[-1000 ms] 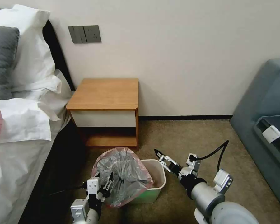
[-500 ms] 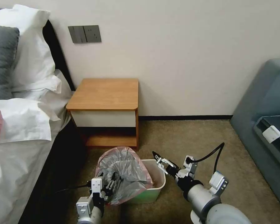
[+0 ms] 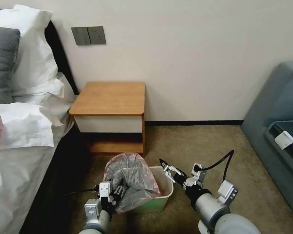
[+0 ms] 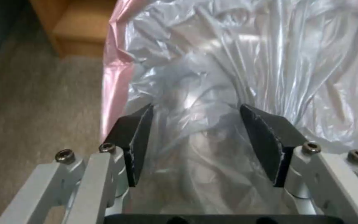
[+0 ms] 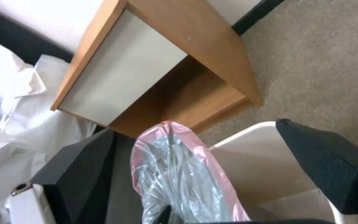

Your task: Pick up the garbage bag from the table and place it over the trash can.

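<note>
I will next grab the bag by its pink edge point(image 3: 149, 175) with my right gripper. Then I can place the garbage bag over the trash can point(image 3: 167, 191).
The garbage bag point(image 3: 132, 180), crinkly grey plastic with a pink edge, stands bunched up over the left half of the cream trash can point(image 3: 167, 191) on the carpet in front of the table point(image 3: 110, 97). My left gripper point(image 3: 118, 191) is at the bag's near left side. In the left wrist view it point(image 4: 195, 109) is open, with the bag's plastic point(image 4: 237, 56) bulging between the fingers point(image 4: 135, 137). My right gripper point(image 3: 166, 165) hovers open just above the can's far right rim. From its wrist view it point(image 5: 193, 126) faces the bag point(image 5: 179, 174) and the bin's bare inside point(image 5: 249, 149).
A bed with white sheets point(image 3: 19, 130) runs along the left, close to the bin. A blue-grey sofa point(image 3: 280, 130) stands at the right. Open carpet point(image 3: 192, 143) lies between the nightstand and the sofa. The wall behind carries a switch panel point(image 3: 88, 35).
My left arm has moved right toward the bin, and the bag's left side has shifted right with it, so the bag looks narrower. My right arm has drawn slightly back and left.
</note>
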Controlling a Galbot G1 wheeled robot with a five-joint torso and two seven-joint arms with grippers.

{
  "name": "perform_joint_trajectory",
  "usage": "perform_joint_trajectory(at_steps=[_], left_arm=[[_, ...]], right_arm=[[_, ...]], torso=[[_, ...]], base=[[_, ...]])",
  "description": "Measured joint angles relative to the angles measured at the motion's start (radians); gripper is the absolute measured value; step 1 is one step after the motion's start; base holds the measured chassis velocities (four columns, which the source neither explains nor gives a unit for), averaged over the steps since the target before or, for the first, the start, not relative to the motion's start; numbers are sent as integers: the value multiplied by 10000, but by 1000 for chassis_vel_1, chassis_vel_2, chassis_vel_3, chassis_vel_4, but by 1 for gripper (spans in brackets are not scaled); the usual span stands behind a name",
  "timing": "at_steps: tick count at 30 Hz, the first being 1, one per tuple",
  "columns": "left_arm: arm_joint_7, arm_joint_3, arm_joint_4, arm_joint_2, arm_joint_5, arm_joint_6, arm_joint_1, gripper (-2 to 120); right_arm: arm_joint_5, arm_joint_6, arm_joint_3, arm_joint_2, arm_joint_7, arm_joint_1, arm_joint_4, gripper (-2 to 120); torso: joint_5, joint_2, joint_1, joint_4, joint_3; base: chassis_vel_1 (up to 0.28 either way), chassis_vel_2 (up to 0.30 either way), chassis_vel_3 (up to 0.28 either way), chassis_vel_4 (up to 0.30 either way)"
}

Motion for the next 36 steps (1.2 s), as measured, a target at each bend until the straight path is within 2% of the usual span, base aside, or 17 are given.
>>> perform_joint_trajectory(at_steps=[10,13,16,17,20,24,25,28,29,30,32,33,35,36], left_arm=[[-460,-17,-21,318,-1011,1162,-519,56],[-550,11,-33,352,-1159,1326,-564,49],[-593,32,-25,366,-1292,1393,-639,35],[-593,32,-25,366,-1292,1393,-639,35],[-653,33,-5,395,-1350,1395,-679,19],[-662,36,-5,401,-1368,1335,-675,13],[-650,37,-4,404,-1423,1125,-644,9],[-284,32,-4,406,-1416,70,-459,8],[-284,32,-4,406,-1416,70,-459,8],[-154,21,-5,406,-1393,-258,-381,8],[207,-43,-5,405,-1229,-1060,-174,8],[207,-43,-5,405,-1229,-1060,-174,8],[757,-147,4,405,-956,-1831,12,8],[1000,-197,13,408,-810,-2116,87,8]], right_arm=[[-186,42,-63,127,29,-42,-55,100],[-215,43,-64,155,29,-25,-70,100],[-245,44,-57,174,23,2,-78,100],[-245,44,-57,174,23,2,-78,100],[-310,42,-47,180,-34,38,-89,100],[-421,14,-46,158,-157,48,-93,100],[-583,-46,-48,114,-331,64,-101,100],[-942,-304,-91,-58,-870,173,-158,100],[-942,-304,-91,-58,-870,173,-158,100],[-1135,-429,-100,-135,-1138,186,-167,100],[-1757,-865,-68,-390,-2261,135,-184,100],[-1757,-865,-68,-390,-2261,135,-184,100],[-2492,-1271,-45,-708,-3439,120,-284,100],[-2730,-1328,-82,-805,-3711,169,-335,100]], torso=[[0,0,0,0,0],[0,0,0,0,0],[0,0,0,0,0],[0,0,0,0,0],[0,0,0,0,0],[0,0,0,0,0],[-1,-1,1,0,0],[0,-1,0,0,0],[0,-1,0,0,0],[1,0,1,0,0],[0,0,0,0,0],[0,0,0,0,0],[0,0,1,0,0],[0,0,1,-1,0]], base=[[0,0,0,0],[0,0,0,0],[0,0,0,0],[0,0,0,0],[0,0,0,0],[0,0,0,0],[0,0,0,0],[0,0,0,0],[0,0,0,0],[0,0,0,0],[0,0,0,0],[0,0,0,0],[0,0,0,0],[0,0,0,0]])
